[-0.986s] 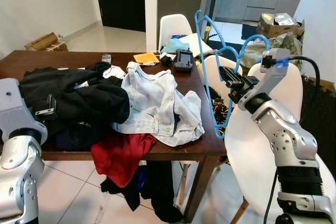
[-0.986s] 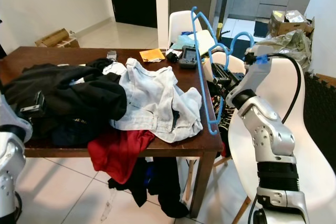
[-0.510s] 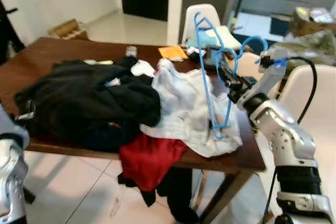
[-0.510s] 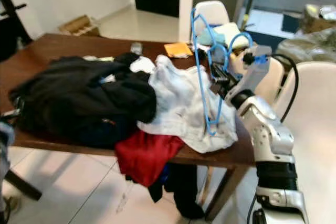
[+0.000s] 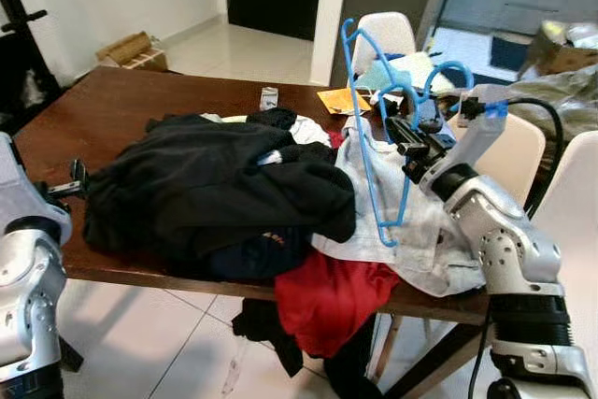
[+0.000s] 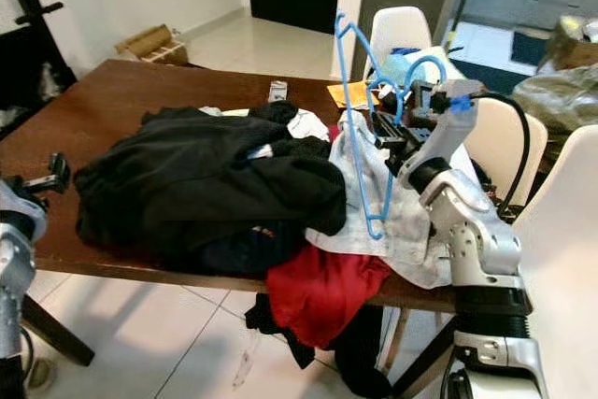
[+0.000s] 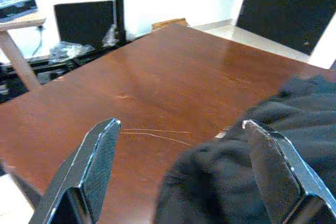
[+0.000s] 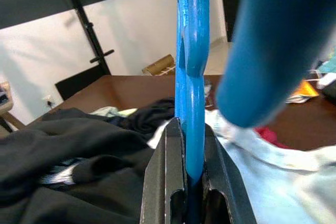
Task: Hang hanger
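Next, my left gripper grips the black garment by the raised fold at its edge point(image 7: 197, 166), since the black garment lies slack in a heap.
A blue plastic hanger point(image 5: 363, 137) stands upright over the right end of the brown wooden table point(image 5: 140, 109), its hook point(image 5: 448, 68) curling toward my right arm. My right gripper point(image 5: 404, 137) is shut on the hanger's bar; the right wrist view has the blue bar point(image 8: 193, 77) pinched between the two black fingers point(image 8: 164, 171). My left gripper point(image 7: 181, 127) is open above the table's left part, beside a black garment point(image 7: 262, 171), with nothing between its fingers.
A heap of clothes covers the table: a black garment point(image 5: 215, 184), pale denim point(image 5: 420, 231) and red cloth point(image 5: 332, 296) hanging over the front edge. White chairs point(image 5: 388, 35) point(image 5: 509, 147) stand behind and right. A black rack point(image 5: 19, 35) stands far left, with a cardboard box point(image 5: 126, 49) on the floor beyond.
The camera has swung left, so the table and clothes have shifted right in the picture and the black rack has come into view. The hanger stays held in my right gripper.
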